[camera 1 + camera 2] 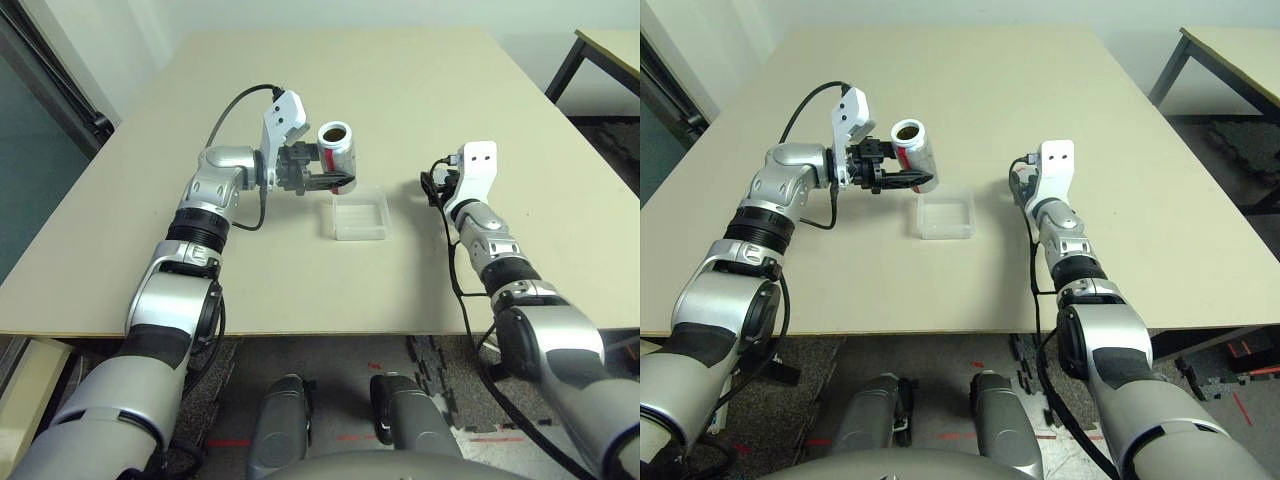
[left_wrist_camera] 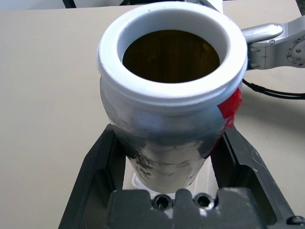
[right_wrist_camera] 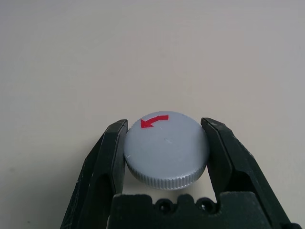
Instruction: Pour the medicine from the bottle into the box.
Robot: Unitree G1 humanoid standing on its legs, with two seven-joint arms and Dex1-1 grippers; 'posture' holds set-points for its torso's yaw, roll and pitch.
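Observation:
The round grey cap [image 3: 166, 149] sits low, its ribbed edge close over the table, so my right gripper opens next.
The bottle [image 1: 337, 152] is silver-grey with a red-and-white label and has no cap on; its white-rimmed mouth [image 2: 171, 55] is open and tilted toward the camera. My left gripper [image 1: 322, 181] is shut on its body and holds it above the far edge of the box [image 1: 360, 216], a clear shallow tray on the table. My right gripper [image 3: 167, 148] is shut on the round grey cap [image 3: 166, 149], which bears a red arrow. That gripper [image 1: 436, 185] is down at the table to the right of the box, apart from it.
The beige table [image 1: 400, 90] stretches wide behind and beside the box. A second table [image 1: 600, 50] stands at the far right across a gap. Black cables [image 1: 235, 110] loop from both wrists.

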